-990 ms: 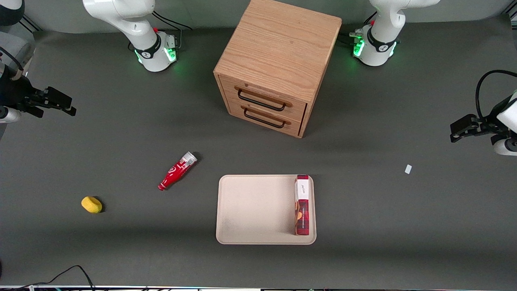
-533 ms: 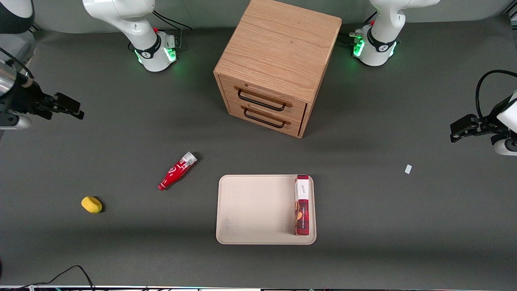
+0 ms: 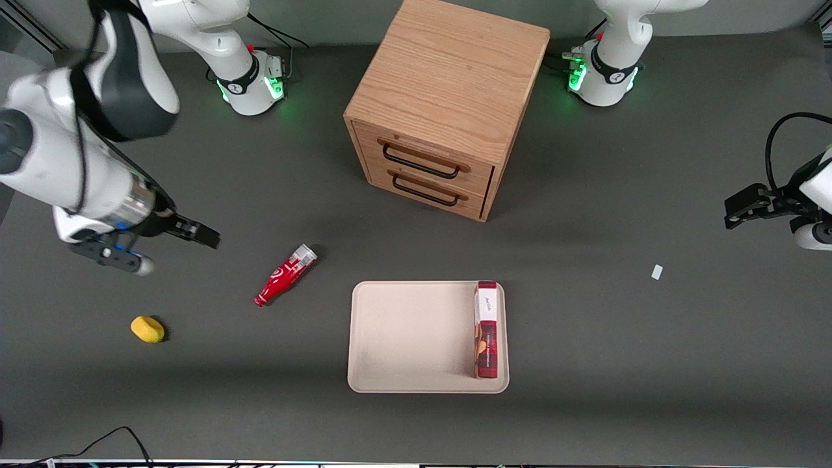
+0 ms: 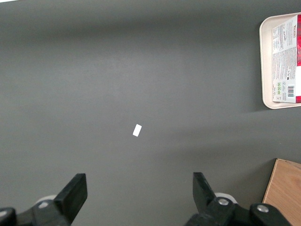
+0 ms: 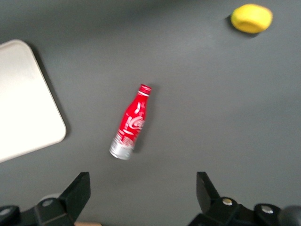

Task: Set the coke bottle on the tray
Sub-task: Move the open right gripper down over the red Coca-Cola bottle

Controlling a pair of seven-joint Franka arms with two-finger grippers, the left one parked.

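The coke bottle needs to be set on the tray (image 3: pixel 403 338), so my right gripper has to grab the bottle by its labeled body (image 3: pixel 288 273).
The coke bottle (image 3: pixel 285 274) lies on its side on the dark table, its red cap toward the front camera and its silvery base toward the cabinet. It also shows in the right wrist view (image 5: pixel 130 123). The beige tray (image 3: pixel 403 338) lies flat beside it, toward the parked arm's end, and its corner shows in the right wrist view (image 5: pixel 23 103). My right gripper (image 3: pixel 195 233) hangs open and empty above the table, apart from the bottle, toward the working arm's end. In the right wrist view the gripper (image 5: pixel 143 195) has wide-spread fingers with bare table between them.
A red-and-white box (image 3: pixel 486 328) lies on the tray's edge. A wooden two-drawer cabinet (image 3: pixel 448 104) stands farther from the front camera. A yellow lump (image 3: pixel 147 329) lies near the working arm's end. A small white scrap (image 3: pixel 657 272) lies toward the parked arm's end.
My right arm has swung in from the table's end toward the bottle, and the gripper has come lower and closer to it. The bottle, tray and box have not moved.
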